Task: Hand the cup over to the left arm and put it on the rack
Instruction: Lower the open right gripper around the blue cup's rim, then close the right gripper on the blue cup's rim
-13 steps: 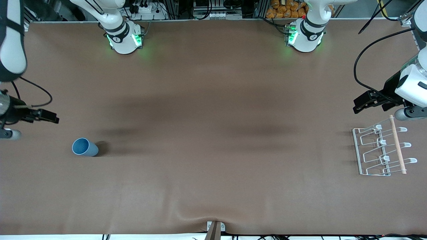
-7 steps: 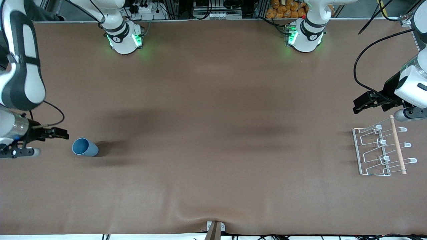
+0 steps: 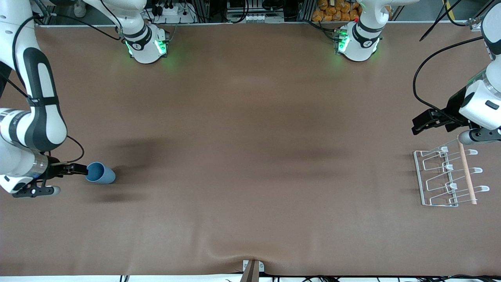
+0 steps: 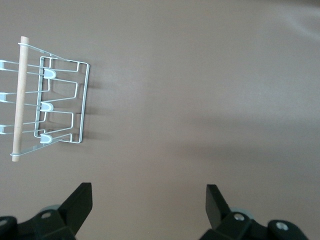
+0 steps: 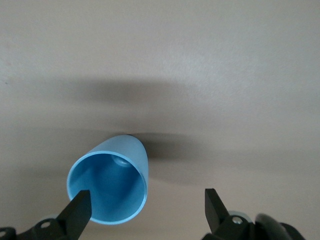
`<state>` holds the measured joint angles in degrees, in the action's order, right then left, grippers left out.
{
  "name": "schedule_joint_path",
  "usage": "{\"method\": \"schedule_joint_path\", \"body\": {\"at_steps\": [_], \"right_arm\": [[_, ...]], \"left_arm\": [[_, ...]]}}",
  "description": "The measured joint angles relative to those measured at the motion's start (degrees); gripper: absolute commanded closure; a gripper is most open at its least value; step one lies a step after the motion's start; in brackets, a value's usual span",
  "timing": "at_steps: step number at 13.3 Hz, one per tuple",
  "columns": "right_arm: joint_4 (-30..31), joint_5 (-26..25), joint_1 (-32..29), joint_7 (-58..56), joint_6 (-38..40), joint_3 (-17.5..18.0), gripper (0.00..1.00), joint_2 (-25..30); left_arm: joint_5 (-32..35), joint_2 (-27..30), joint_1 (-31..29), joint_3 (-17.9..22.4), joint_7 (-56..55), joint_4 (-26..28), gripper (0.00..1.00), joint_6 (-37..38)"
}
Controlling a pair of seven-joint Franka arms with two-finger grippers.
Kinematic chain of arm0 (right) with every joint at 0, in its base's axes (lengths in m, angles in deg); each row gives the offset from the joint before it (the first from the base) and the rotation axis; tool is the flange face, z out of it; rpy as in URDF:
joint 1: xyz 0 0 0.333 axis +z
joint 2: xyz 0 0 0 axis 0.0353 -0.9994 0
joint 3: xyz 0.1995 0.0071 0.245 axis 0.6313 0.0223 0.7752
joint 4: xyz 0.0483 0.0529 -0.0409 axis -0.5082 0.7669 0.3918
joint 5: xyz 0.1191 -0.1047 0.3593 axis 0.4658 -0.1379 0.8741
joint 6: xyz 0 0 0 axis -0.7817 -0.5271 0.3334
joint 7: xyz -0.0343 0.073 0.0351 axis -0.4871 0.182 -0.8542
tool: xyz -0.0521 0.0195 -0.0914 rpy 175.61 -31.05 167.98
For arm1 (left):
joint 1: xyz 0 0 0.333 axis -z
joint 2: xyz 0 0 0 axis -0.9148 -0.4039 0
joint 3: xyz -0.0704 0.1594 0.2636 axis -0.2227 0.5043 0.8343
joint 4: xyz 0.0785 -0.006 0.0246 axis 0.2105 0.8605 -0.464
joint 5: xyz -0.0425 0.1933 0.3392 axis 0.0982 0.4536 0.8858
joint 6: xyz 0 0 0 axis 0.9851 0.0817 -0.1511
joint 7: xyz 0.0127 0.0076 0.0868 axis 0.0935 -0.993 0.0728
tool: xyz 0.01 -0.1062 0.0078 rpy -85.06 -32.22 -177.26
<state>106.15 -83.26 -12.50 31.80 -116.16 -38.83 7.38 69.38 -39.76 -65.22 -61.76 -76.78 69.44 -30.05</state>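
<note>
I should grab the light-blue cup (image 5: 110, 185) next with my right gripper by its rim (image 5: 85, 158), to hand the cup to my left arm.
The light-blue cup (image 3: 100, 173) stands upright, mouth up, on the brown table toward the right arm's end. My right gripper (image 3: 80, 169) hangs over it, pointing down, open and empty. In the right wrist view the cup (image 5: 110, 185) sits off-centre under the right gripper (image 5: 146, 200), and one fingertip (image 5: 80, 202) overlaps its rim. The white wire rack (image 3: 418, 177) with its wooden rod (image 3: 466, 174) lies at the left arm's end. My left gripper (image 3: 420, 124) hovers open beside the rack, over bare table. The left wrist view shows the rack (image 4: 86, 100) off to one side of the left gripper (image 4: 148, 192).
Both arm bases (image 3: 146, 45) (image 3: 356, 43) stand along the table's edge farthest from the front camera. A small bracket (image 3: 252, 268) sits at the nearest edge, where the brown table cover wrinkles.
The right arm has swung in and come down, bringing its open gripper from the table's end to just over the cup. The left gripper has shifted only slightly. The cup has not moved.
</note>
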Motion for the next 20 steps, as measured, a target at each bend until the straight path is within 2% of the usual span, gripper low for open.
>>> {"method": "schedule_joint_path", "body": {"at_steps": [5, 6, 7, 8, 9, 20], "right_arm": [[0.0, 0.0, 0.0, 0.0, -1.6, 0.0, 0.0, -2.7], [0.0, 0.0, 0.0, 0.0, -1.6, 0.0, 0.09, -3.1], [0.0, 0.0, 0.0, -0.1, -1.6, 0.0, 0.35, -3.4], [0.0, 0.0, 0.0, -0.1, -1.6, 0.0, 0.77, -3.8], [0.0, 0.0, 0.0, -0.2, -1.7, 0.0, 1.0, -4.1], [-1.7, 0.0, 0.1, -4.3, -1.8, 1.1, 1.0, -4.1]], "left_arm": [[0.0, -0.4, 0.0, 0.2, 0.0, 0.0, 0.0, 0.0], [0.0, -0.4, 0.0, 0.2, 0.0, 0.0, 0.0, 0.0], [0.0, -0.4, 0.0, 0.3, 0.0, 0.0, 0.0, 0.0], [0.0, -0.4, 0.0, 0.3, 0.2, 0.0, 0.0, 0.0], [0.0, -0.4, 0.0, 0.3, 0.6, 0.0, 0.0, 0.0], [0.0, -0.5, -0.6, 0.5, 3.2, -0.8, 0.0, 1.0]]}}
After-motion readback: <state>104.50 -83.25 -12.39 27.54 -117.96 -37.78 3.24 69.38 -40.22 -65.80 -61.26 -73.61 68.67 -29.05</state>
